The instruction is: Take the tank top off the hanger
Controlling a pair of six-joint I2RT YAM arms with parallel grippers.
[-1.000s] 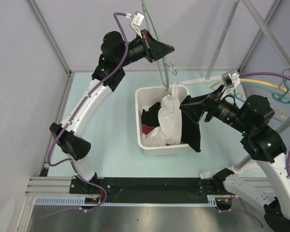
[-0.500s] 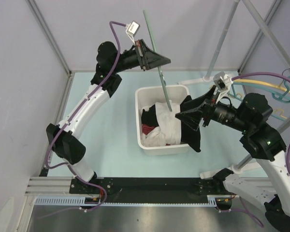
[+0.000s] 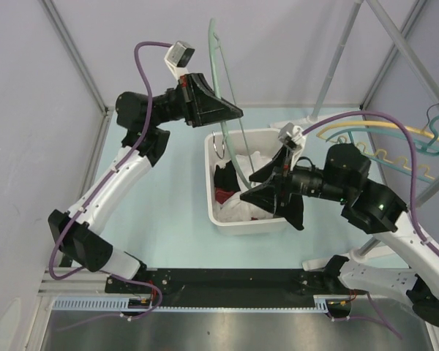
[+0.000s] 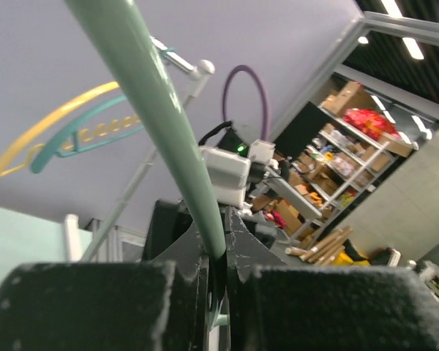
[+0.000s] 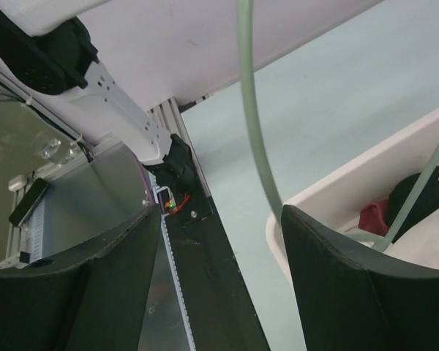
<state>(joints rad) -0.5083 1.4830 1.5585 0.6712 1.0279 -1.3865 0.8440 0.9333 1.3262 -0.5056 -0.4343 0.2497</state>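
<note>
The green hanger is next for my right gripper, which will grab it by its arm near its end point(image 3: 238, 170) point(image 5: 263, 164) over the bin. The hanger's hook will stay free to hang the hanger.
My left gripper point(image 3: 228, 114) is shut on a pale green hanger point(image 3: 233, 150), which rises above it and reaches down into the white bin point(image 3: 209, 175). Close up, the hanger point(image 4: 154, 110) sits pinched between the left gripper's point(image 4: 221, 256) jaws. The white tank top point(image 3: 265, 159) lies crumpled in the bin among dark clothes, off the hanger. Over the bin's near half, my right gripper point(image 3: 249, 191) is open with nothing in it. Its wrist view shows the open right gripper point(image 5: 227, 292), the hanger's point(image 5: 252, 131) thin rod and the bin's rim point(image 5: 351, 197).
A black garment point(image 3: 293, 208) drapes over the bin's front right wall. Yellow and teal hangers point(image 3: 395, 135) hang on a white rack at the right. Metal frame posts point(image 3: 73, 58) stand at the back corners, with a black rail point(image 3: 227, 281) along the near edge.
The left gripper swung left and tilted the hanger. The white tank top, hanging from it a second ago, dropped into the bin. The right gripper moved left over the bin.
</note>
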